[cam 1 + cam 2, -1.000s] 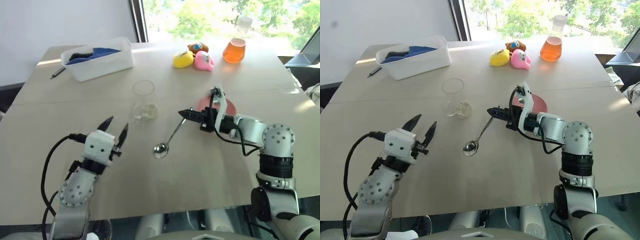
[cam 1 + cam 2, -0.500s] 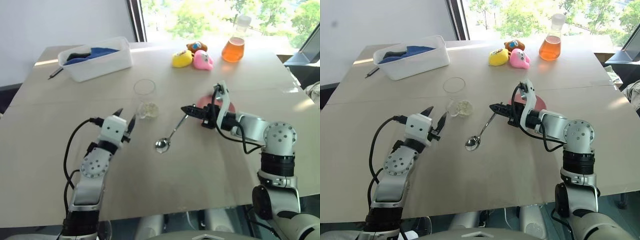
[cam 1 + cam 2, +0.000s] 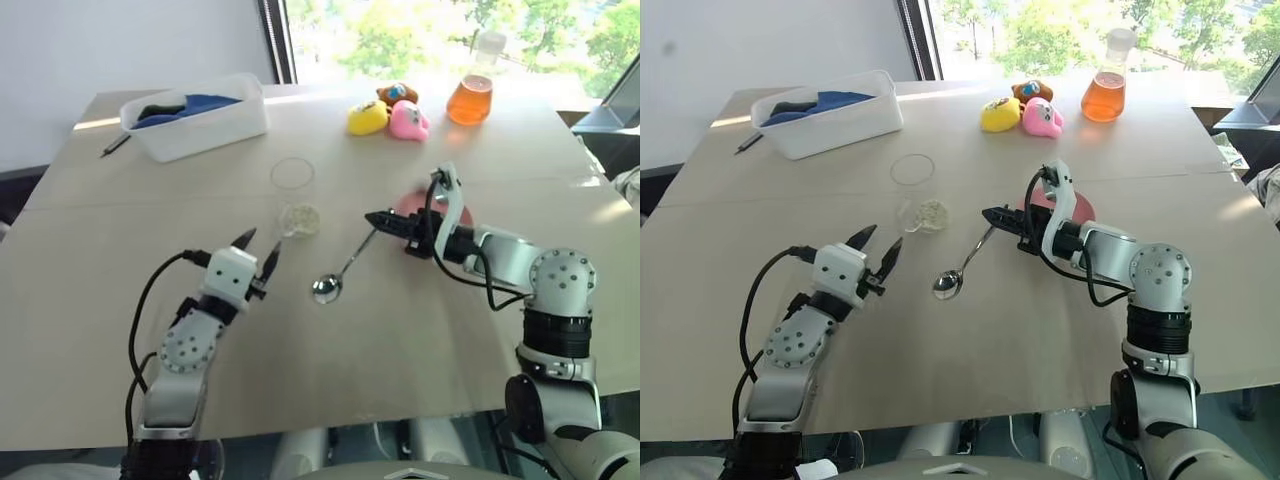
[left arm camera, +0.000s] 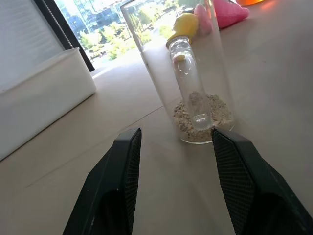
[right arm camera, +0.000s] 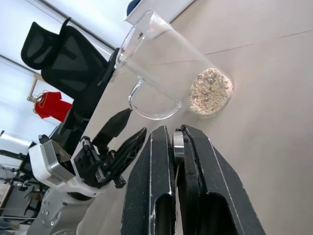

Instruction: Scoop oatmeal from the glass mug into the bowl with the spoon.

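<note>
The mug's glass body is wider than my open fingers, so my left gripper should grab the mug by its slim curved handle point(image 4: 188, 79) next.
The clear glass mug point(image 3: 292, 194) stands upright mid-table, with a small clump of oatmeal point(image 3: 299, 217) at its bottom. My left gripper point(image 3: 258, 245) is open just short of the mug, level with its base, and the mug shows between its fingers point(image 4: 122, 186) in the left wrist view. My right gripper point(image 3: 372, 218) is shut on the handle end of the silver spoon point(image 3: 340, 270). The spoon slants down, its bowl near the tabletop to the right of the mug. The pink bowl point(image 3: 1081, 209) lies behind the right gripper, partly hidden.
A white tub point(image 3: 195, 125) with blue cloth sits at the back left, a dark pen point(image 3: 115, 145) beside it. Yellow point(image 3: 367, 118), pink point(image 3: 408, 121) and brown toys and a flask of orange liquid point(image 3: 470, 98) stand at the back.
My left arm has reached forward and to the right, bringing its open gripper close to the mug. The right gripper and spoon have kept still.
</note>
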Robot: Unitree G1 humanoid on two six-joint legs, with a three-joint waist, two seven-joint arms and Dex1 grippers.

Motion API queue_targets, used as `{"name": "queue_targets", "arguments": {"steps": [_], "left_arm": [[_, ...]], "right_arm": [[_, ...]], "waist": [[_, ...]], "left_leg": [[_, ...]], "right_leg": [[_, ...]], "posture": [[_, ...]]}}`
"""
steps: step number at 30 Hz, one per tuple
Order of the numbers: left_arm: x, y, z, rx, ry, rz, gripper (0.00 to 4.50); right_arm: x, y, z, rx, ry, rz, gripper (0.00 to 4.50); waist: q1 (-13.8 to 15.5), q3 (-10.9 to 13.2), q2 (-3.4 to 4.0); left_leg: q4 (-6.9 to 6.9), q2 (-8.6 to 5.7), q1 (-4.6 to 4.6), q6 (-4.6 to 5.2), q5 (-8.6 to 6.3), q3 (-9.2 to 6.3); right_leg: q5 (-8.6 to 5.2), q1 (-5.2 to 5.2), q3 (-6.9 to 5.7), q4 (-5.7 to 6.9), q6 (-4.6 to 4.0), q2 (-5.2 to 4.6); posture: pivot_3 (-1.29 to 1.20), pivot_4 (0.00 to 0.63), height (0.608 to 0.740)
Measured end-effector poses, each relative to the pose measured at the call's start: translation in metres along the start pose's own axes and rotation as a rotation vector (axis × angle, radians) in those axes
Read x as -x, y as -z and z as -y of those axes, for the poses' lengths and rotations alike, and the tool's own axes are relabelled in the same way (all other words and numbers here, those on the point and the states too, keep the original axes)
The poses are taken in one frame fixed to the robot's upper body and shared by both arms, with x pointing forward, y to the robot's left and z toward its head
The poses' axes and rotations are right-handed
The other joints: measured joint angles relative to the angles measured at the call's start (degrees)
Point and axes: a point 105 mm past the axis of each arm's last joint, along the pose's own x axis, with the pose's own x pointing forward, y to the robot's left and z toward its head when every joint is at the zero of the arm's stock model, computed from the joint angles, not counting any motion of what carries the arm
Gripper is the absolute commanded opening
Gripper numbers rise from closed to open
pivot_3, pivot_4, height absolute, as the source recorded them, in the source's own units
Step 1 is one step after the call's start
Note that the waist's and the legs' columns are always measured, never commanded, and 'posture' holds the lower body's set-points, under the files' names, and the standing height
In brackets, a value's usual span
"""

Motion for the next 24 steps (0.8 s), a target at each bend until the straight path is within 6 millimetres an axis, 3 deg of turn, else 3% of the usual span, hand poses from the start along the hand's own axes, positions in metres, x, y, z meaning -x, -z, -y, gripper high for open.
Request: {"name": "queue_targets", "arguments": {"steps": [7, 12, 24], "left_arm": [[-0.027, -0.016, -0.009, -0.031, -0.041, 0.071, 2.36], [-0.033, -0.009, -0.009, -0.028, -0.066, 0.046, 2.36], [-0.045, -0.004, -0.036, -0.024, -0.209, 0.000, 2.36]], "right_arm": [[0.000, 0.001, 0.001, -0.004, 0.004, 0.002, 0.00], [0.000, 0.000, 0.001, -0.006, 0.005, 0.004, 0.00], [0.000, -0.001, 0.000, -0.008, 0.001, 0.021, 0.00]], "waist": [[-0.13, 0.00, 0.00], [-0.30, 0.00, 0.00], [-0.15, 0.00, -0.01]], "left_leg": [[0.01, -0.12, 0.00, 0.00, 0.00, 0.01], [0.00, -0.10, -0.01, -0.01, 0.01, 0.01], [0.05, -0.14, -0.01, -0.01, 0.01, 0.01]], "right_leg": [[0.00, 0.00, 0.00, 0.01, 0.00, 0.02], [0.00, -0.02, 0.01, 0.01, 0.00, 0.04], [0.00, -0.02, 0.01, 0.03, 0.01, 0.03]], "posture": [[0.00, 0.150, 0.740], [0.00, 0.150, 0.740], [0.00, 0.150, 0.740]]}}
